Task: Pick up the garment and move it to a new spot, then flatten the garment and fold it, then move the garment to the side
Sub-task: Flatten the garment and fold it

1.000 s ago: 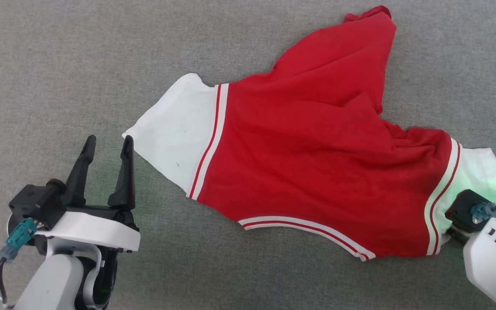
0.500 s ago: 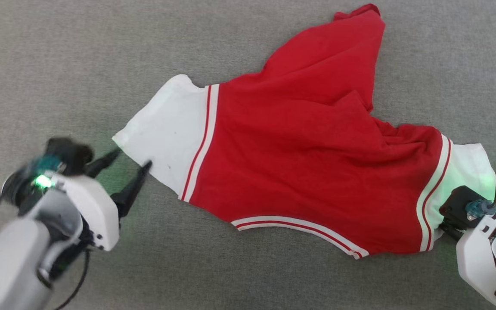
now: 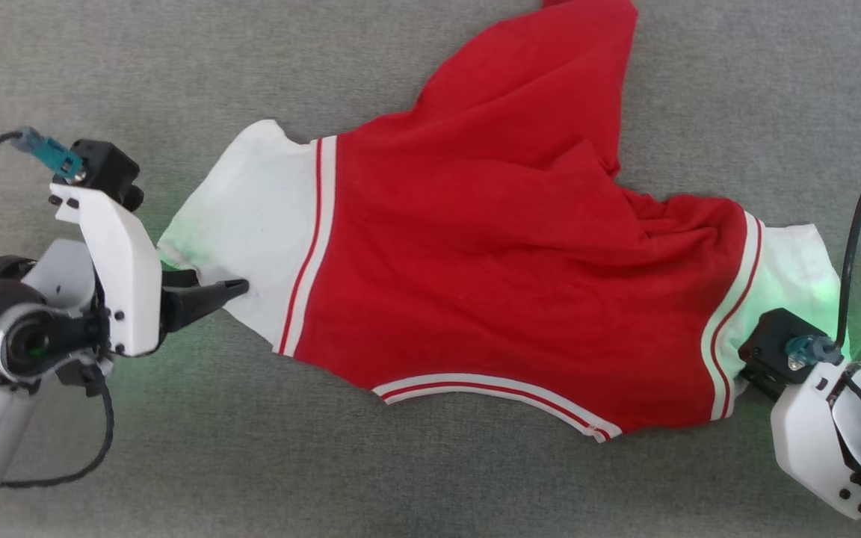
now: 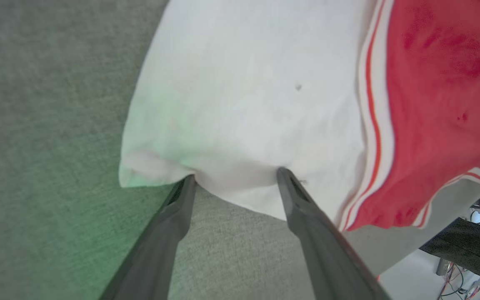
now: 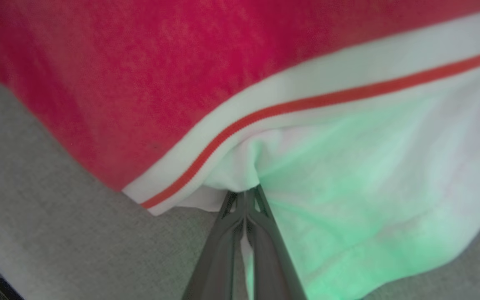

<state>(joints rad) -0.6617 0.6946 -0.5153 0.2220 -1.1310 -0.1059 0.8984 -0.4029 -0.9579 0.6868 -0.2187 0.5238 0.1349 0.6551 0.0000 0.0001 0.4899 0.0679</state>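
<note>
I should next grab the white sleeve by its near edge (image 3: 237, 309) with my left gripper, because the garment (image 3: 490, 269) still lies bunched and creased on the grey cloth.
The garment (image 3: 475, 246) lies only partly spread, still bunched and creased, on the grey cloth surface: a red body, a white panel at each end, and white stripe trim. My left gripper (image 3: 210, 282) points right at the left white panel. In the left wrist view it (image 4: 236, 177) is open, both fingertips touching the panel's near edge (image 4: 244, 104), with a strip of that edge between them. My right gripper (image 5: 246, 196) is shut on the rim of the right white panel (image 5: 348, 166), just below the striped hem. In the head view its fingers sit hidden behind the wrist block (image 3: 774, 351).
A grey fabric surface (image 3: 176, 463) stretches all round the garment. A dark cable (image 3: 853, 246) loops above my right wrist. Past the surface's edge, the left wrist view shows a pale floor with cables (image 4: 461, 275).
My left gripper has swung up and turned sideways, and its open fingers have reached the left white panel's edge. The head camera has shifted. The right gripper stays shut on the garment.
</note>
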